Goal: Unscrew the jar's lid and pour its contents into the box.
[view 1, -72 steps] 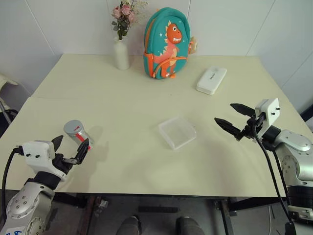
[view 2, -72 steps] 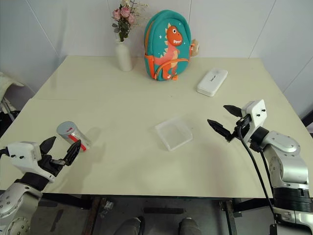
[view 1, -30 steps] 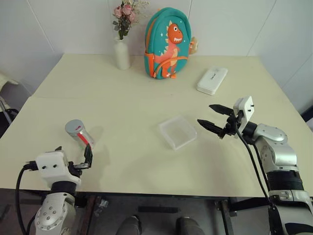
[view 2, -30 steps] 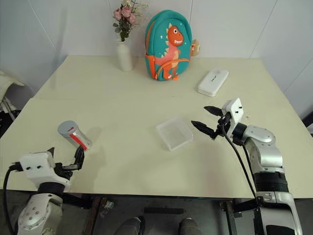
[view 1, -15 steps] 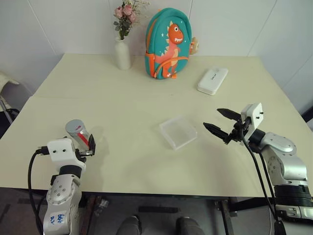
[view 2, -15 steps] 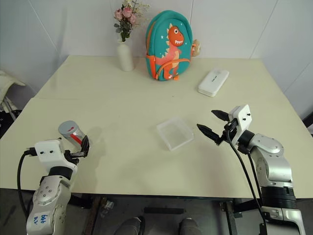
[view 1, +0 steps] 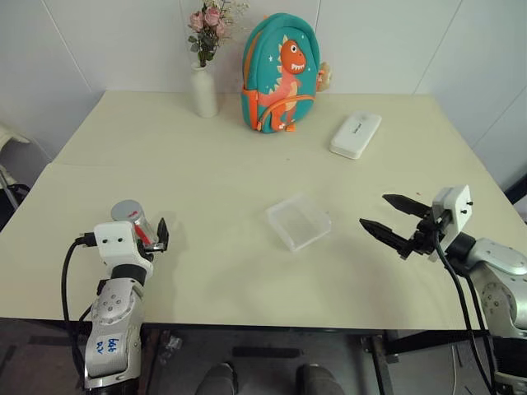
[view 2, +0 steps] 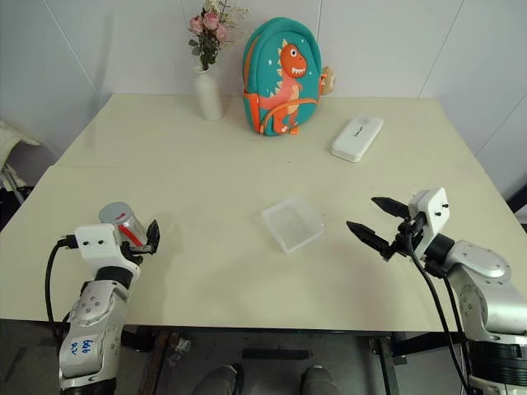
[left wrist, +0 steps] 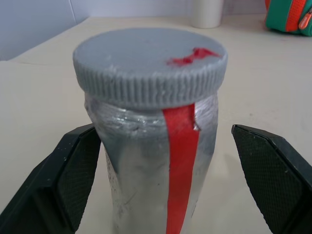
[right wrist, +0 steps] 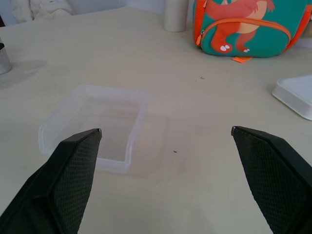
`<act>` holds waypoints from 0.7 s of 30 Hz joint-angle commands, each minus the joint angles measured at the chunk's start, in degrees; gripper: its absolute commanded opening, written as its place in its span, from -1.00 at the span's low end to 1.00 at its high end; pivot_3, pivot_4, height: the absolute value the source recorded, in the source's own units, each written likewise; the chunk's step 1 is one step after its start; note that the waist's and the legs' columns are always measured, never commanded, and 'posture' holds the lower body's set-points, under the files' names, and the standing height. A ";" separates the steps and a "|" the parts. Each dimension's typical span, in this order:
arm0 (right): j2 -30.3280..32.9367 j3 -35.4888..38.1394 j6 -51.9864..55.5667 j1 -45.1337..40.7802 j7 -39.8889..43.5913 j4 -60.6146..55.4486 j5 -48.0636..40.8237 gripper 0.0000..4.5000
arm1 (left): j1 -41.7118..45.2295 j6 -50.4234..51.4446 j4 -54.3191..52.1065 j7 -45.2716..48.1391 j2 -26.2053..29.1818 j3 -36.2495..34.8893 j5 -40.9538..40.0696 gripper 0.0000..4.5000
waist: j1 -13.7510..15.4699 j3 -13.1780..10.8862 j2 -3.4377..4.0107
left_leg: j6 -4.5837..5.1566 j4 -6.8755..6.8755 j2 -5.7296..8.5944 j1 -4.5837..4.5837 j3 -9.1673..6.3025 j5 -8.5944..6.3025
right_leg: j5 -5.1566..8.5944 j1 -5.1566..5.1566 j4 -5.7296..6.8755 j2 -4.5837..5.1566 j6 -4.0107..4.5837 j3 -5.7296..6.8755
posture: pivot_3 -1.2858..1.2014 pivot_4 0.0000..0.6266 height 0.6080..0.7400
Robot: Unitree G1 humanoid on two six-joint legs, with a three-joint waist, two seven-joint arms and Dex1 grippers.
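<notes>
The left gripper's fingers are on either side of the jar, below the grey lid, so it should close now. Closing now would hold the silvery jar [left wrist: 141,170].
The silvery jar [left wrist: 141,170] with a red stripe stands upright near the table's front left edge, its grey lid [left wrist: 146,61] screwed on and marked with red. My left gripper [left wrist: 163,131] is open, level with the jar, one finger on each side. There is a clear gap on one side. In the head view the jar [view 1: 132,219] sits just ahead of my left gripper [view 1: 146,233]. The contents are hidden inside the jar. The clear box [view 1: 298,220] lies at the table's middle. My right gripper [view 1: 375,211] hangs open to the right of the box, holding nothing.
At the back of the table stand a white vase [view 1: 203,89] with flowers and a teal dinosaur backpack [view 1: 280,74]. A white case [view 1: 356,134] lies behind and to the right of the box. The table's front edge [view 1: 263,321] runs just below both arms.
My left gripper has moved forward until its open fingers flank the jar. My right gripper has drawn back to the right, away from the box. The jar and box stayed put.
</notes>
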State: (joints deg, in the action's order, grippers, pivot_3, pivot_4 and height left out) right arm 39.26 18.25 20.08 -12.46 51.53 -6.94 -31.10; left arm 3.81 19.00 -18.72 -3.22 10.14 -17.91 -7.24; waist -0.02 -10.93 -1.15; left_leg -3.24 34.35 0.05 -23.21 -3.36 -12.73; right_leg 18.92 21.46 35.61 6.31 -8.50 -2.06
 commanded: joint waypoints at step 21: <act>8.63 9.90 7.74 9.96 5.35 -11.64 -11.68 1.00 | 0.73 0.40 -2.37 0.58 1.00 0.07 0.89 0.46 | 0.16 -0.04 -0.07 | 0.06 0.24 0.01 -0.04 0.00 -0.04 | -0.03 -0.08 -0.02 0.01 -0.05 0.00 | 0.03 -0.52 1.00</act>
State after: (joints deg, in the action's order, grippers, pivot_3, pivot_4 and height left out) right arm 47.01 25.94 28.54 -2.56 56.68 -17.35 -42.18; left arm 4.10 19.53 -18.68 -2.89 10.34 -17.86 -6.38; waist 0.14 -10.97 -1.22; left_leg -3.18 34.59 0.06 -23.25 -3.36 -12.77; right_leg 18.89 21.37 35.60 6.32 -8.55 -2.06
